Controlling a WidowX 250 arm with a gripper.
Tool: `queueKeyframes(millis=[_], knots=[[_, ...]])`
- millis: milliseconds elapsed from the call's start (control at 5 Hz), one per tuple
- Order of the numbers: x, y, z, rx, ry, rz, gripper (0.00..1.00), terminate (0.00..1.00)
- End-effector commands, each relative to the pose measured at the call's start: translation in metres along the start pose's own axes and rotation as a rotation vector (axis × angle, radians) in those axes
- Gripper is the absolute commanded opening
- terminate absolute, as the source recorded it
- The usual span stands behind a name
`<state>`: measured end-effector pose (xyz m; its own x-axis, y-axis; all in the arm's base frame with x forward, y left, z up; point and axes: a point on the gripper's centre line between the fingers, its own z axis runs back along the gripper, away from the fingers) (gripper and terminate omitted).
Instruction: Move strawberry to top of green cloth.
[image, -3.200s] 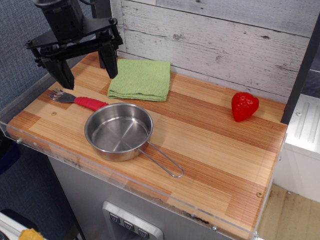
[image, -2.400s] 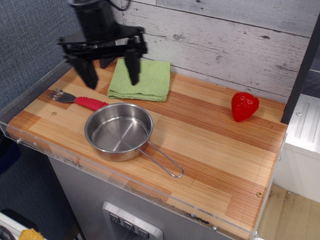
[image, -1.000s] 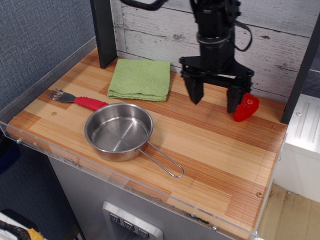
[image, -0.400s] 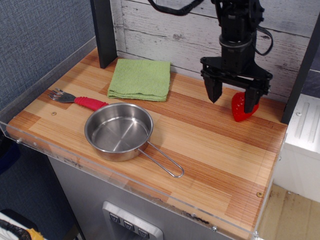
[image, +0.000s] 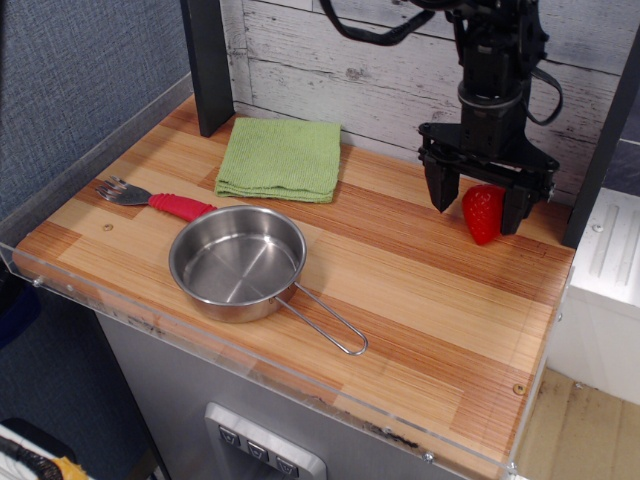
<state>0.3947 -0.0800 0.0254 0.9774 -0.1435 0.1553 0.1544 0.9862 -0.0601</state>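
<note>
I should next grab the strawberry with my gripper by its wide upper body (image: 483, 205), so that I can put it on top of the green cloth (image: 281, 158).
The glossy red strawberry (image: 483, 212) sits on the wooden table at the far right. My gripper (image: 478, 204) is open and lowered around it, one finger on each side; I cannot tell if the fingers touch it. The light green folded cloth (image: 281, 158) lies flat at the back of the table, well to the left of the gripper, with nothing on it.
A steel pan (image: 238, 261) with a wire handle stands front left. A fork with a red handle (image: 155, 199) lies left of it. A dark post (image: 208, 64) stands at the back left. A white plank wall runs behind the table (image: 400, 290).
My gripper has travelled from the far left, over the cloth, to the right side and come down around the strawberry. The strawberry and cloth have not moved.
</note>
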Motion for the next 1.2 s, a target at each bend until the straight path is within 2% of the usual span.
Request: queueKeyframes(millis=[0, 200, 400, 600, 800, 1000], knots=[[0.009, -0.010, 0.013, 0.023, -0.059, -0.030, 0.00, 0.00], [0.007, -0.009, 0.021, 0.026, -0.070, -0.029, 0.00, 0.00], [0.001, -0.005, 0.036, -0.017, -0.078, -0.026, 0.00, 0.00], [-0.012, 0.011, 0.071, -0.059, -0.098, -0.005, 0.00, 0.00], [-0.024, 0.026, 0.101, -0.058, -0.126, 0.031, 0.00, 0.00], [-0.037, 0.048, 0.117, -0.055, -0.140, 0.079, 0.00, 0.00]])
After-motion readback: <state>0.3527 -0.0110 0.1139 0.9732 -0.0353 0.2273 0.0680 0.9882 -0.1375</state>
